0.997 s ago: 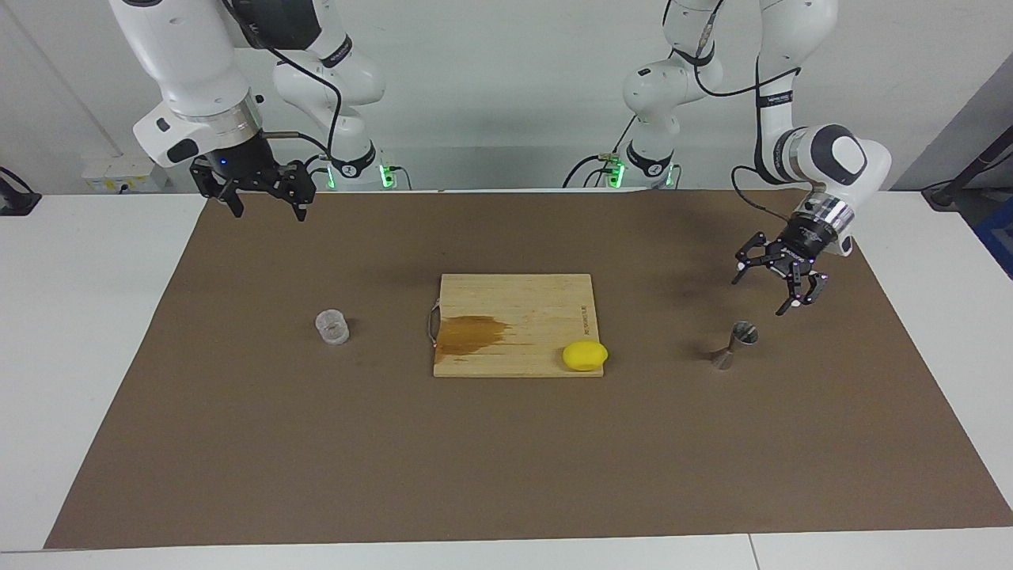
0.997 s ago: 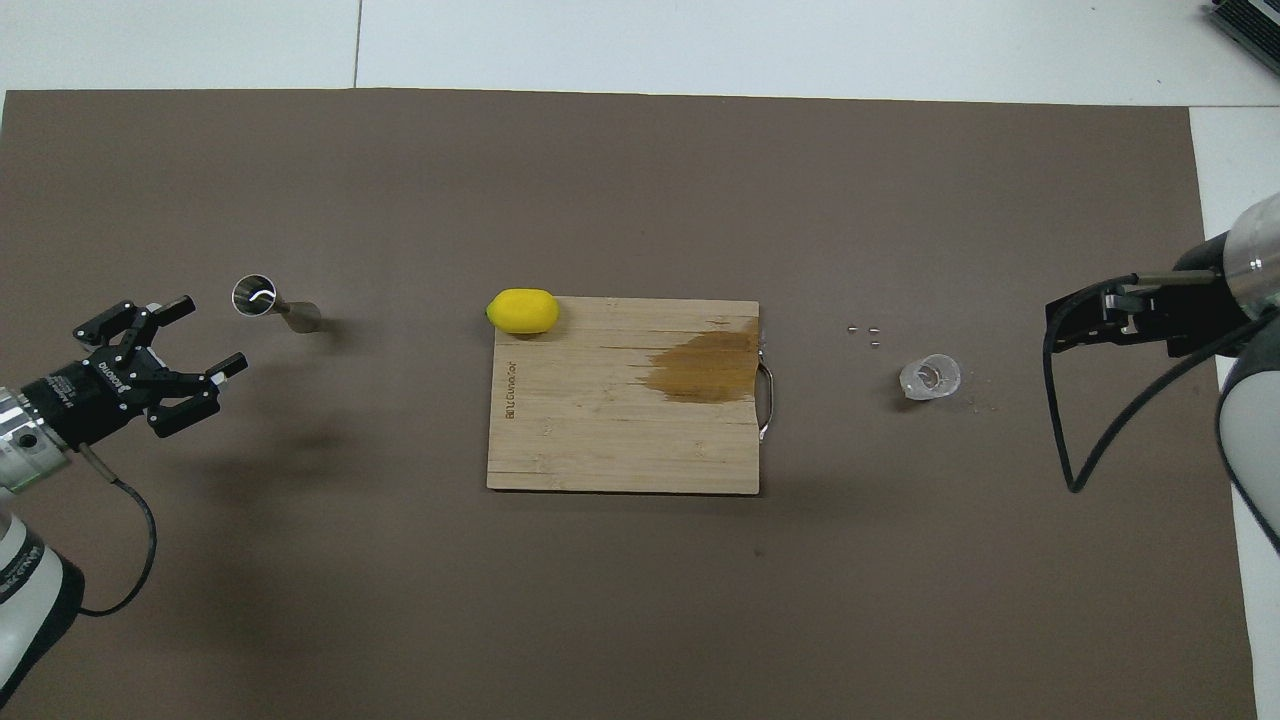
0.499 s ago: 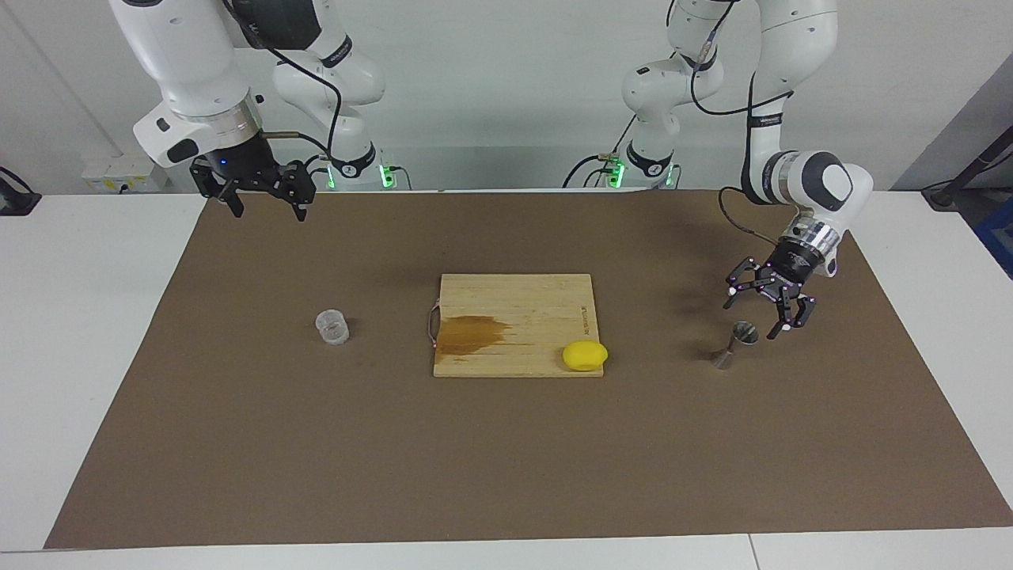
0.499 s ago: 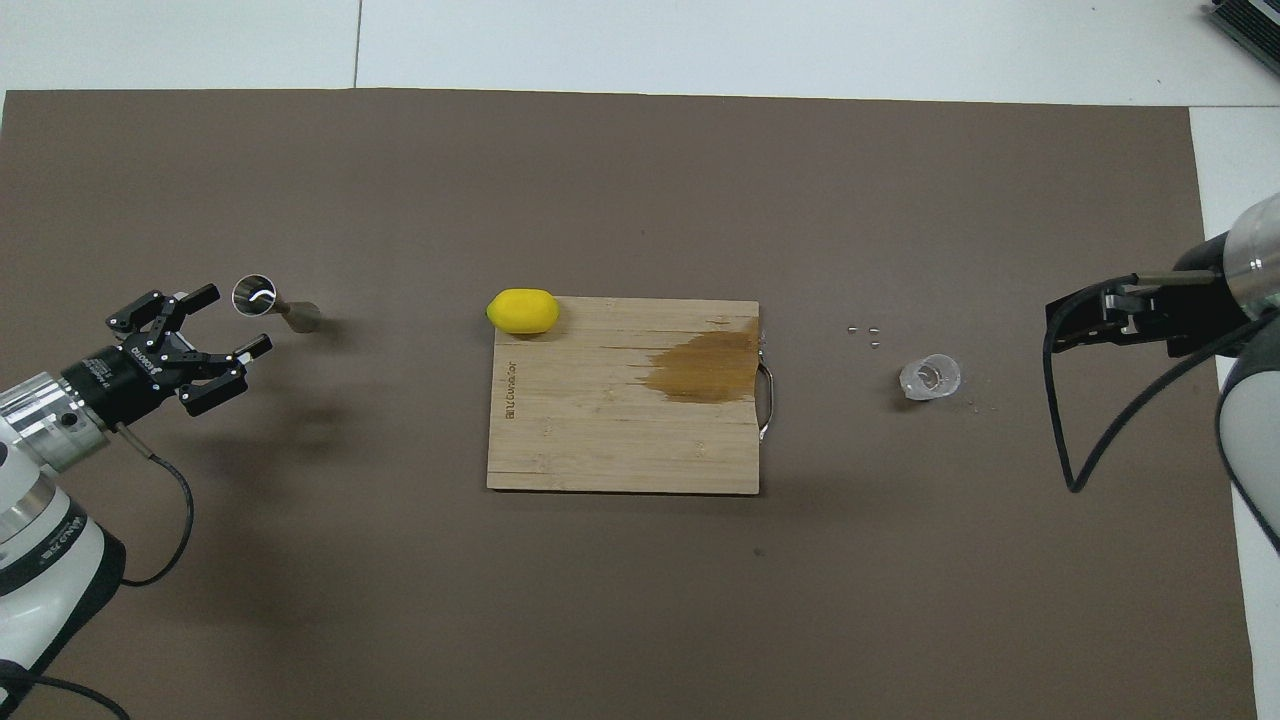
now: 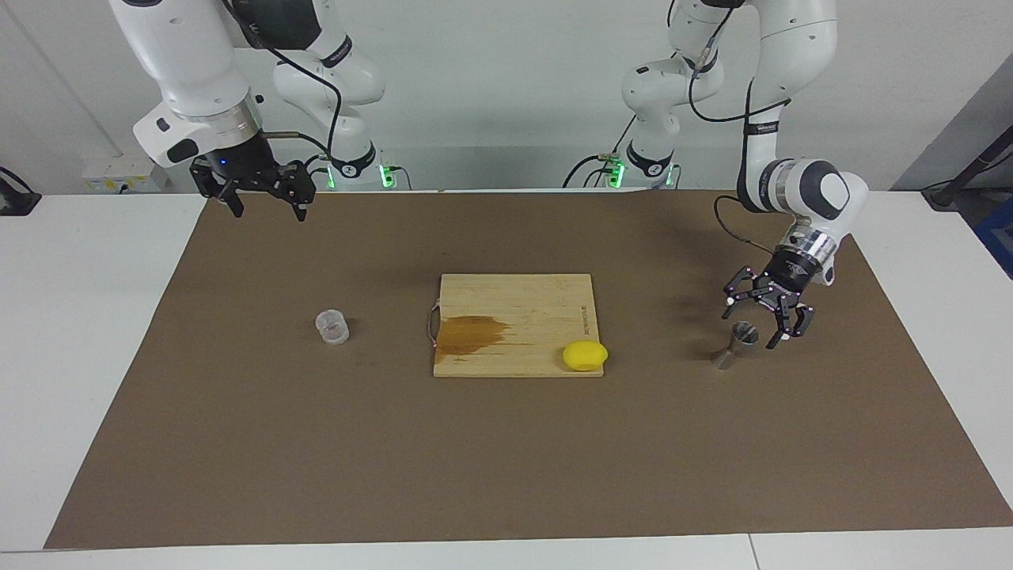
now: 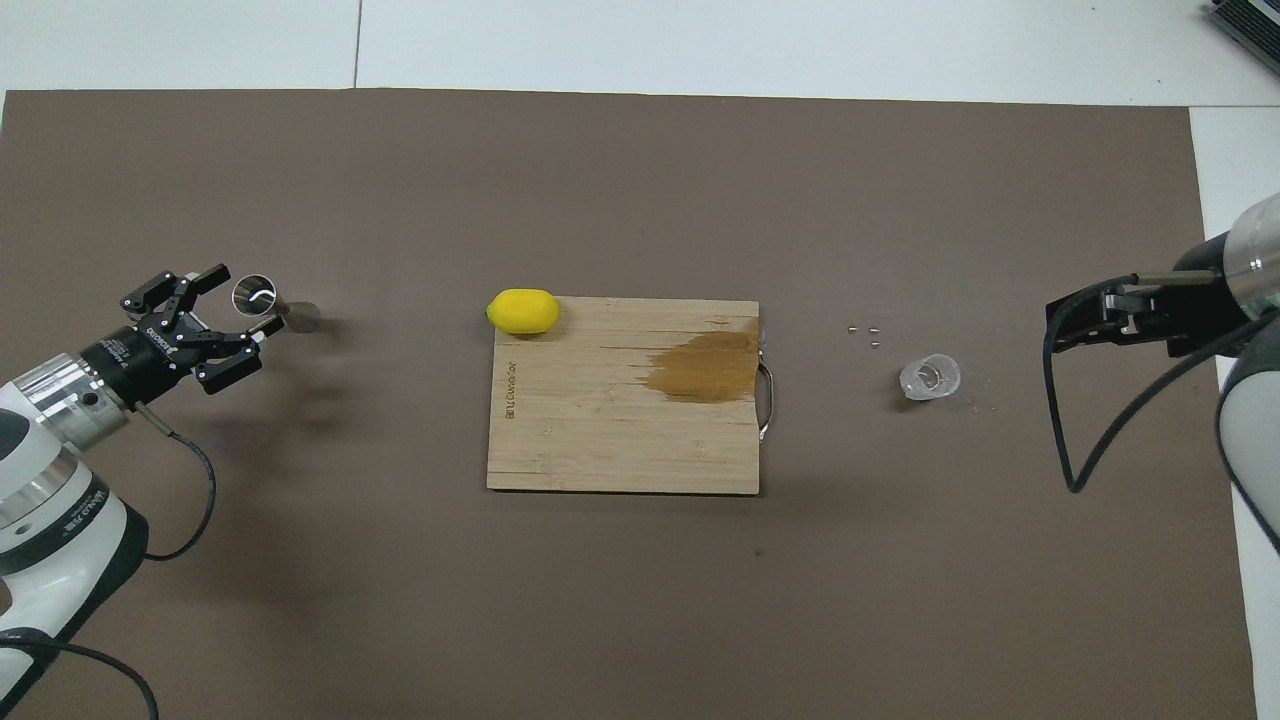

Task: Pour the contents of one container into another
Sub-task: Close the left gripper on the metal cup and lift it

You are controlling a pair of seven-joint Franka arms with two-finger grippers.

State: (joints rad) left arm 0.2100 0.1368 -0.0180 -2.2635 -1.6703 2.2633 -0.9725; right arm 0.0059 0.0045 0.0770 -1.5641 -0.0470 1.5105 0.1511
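Observation:
The left gripper's fingers are on either side of the jigger's upper cone (image 6: 240,304). The left gripper needs to close on the cone next. Closing now would catch it.
The small clear cup (image 5: 331,326) stands on the brown mat toward the right arm's end of the table; it also shows in the overhead view (image 6: 930,376). The silvery hourglass jigger (image 5: 736,343) stands toward the left arm's end (image 6: 258,295). My left gripper (image 5: 749,321) is open and tilted down, its fingers on either side of the jigger's upper cone (image 6: 240,304); I cannot tell if they touch it. My right gripper (image 5: 269,207) is open and empty, raised over the mat's edge near its base (image 6: 1062,322), well apart from the cup.
A wooden cutting board (image 5: 514,297) with a brown wet stain lies at the mat's middle. A yellow lemon (image 5: 585,355) sits on its corner toward the jigger. A few tiny pellets (image 6: 865,330) lie on the mat beside the cup.
My left gripper has come down and moved toward the jigger, from beside it to around its upper cone. The right arm, cup and jigger have not moved.

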